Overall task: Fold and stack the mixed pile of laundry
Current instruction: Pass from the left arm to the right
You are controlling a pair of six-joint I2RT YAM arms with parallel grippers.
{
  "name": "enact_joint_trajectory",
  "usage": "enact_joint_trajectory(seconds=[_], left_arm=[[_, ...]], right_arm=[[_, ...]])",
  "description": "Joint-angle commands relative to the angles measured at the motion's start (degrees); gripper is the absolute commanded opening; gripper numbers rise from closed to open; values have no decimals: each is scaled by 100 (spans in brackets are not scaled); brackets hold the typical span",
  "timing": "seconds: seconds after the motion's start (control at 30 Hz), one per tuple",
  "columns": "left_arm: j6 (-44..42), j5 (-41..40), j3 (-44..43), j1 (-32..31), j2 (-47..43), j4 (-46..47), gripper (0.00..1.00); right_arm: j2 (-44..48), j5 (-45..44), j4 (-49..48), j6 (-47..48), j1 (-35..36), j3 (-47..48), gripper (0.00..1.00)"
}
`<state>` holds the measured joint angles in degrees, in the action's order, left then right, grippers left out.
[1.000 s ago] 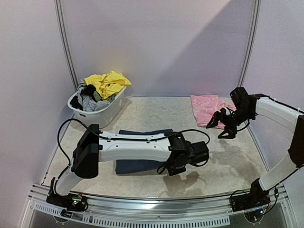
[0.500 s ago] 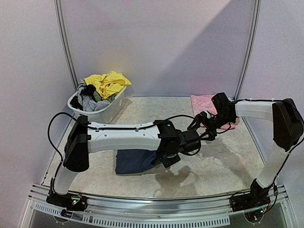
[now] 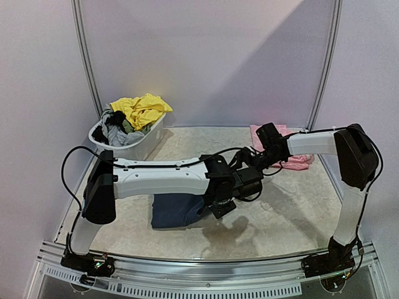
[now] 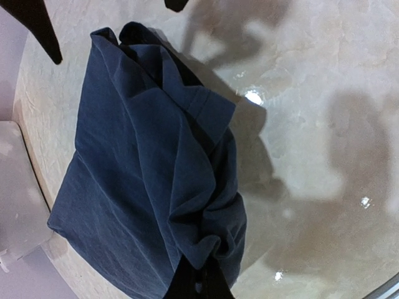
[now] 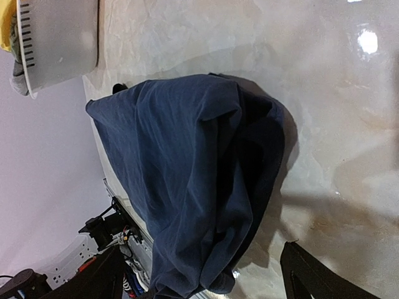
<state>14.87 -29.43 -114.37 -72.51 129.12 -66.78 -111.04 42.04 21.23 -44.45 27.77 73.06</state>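
Observation:
Next, my right gripper grabs the navy garment's back corner (image 5: 234, 94), away from my left gripper's pinch, to stack the garment flat on the folded pink piece.
A navy garment (image 3: 176, 210) lies bunched on the table in the middle. My left gripper (image 3: 216, 208) is shut on its right edge and lifts that edge in folds; the left wrist view shows the cloth (image 4: 149, 174) pinched between the fingertips (image 4: 199, 285). My right gripper (image 3: 246, 163) is open just above the same garment (image 5: 193, 180), its fingers (image 5: 315, 274) spread wide to either side. A folded pink piece (image 3: 283, 138) lies at the back right. Yellow (image 3: 142, 109) and grey (image 3: 118, 134) pieces fill the tub.
The white plastic tub (image 3: 132, 151) stands at the back left and shows in the right wrist view (image 5: 59, 37). The two arms cross close together over the table's middle. The right gripper's dark fingers (image 4: 37, 25) show at the top of the left wrist view.
My right arm has swung left from beside the pink piece to over the navy garment. My left gripper has drawn the garment's right edge leftward and bunched it.

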Motion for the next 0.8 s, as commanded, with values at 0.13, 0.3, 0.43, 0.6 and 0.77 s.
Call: enact_joint_trajectory(seconds=[0.13,0.3,0.43,0.6,0.77], left_arm=[[47,-59,-77,62,-314,-110,0],[20,-172,-262,70,-354,-216,0],[15,-185,-315,70,-411,-224,0],[35,-170,-319,78,-430,-217,0],[24,-167,-350,79,-439,-213,0]], right_arm=[[-511,112,-235,-118,191,173,84],[-715,117,-283,-125,203,169,80],[-907,145,-376,-175,255,214,76],[-1086,139,-496,-340,300,279,67],[-1219,132,-703,-530,300,310,62]])
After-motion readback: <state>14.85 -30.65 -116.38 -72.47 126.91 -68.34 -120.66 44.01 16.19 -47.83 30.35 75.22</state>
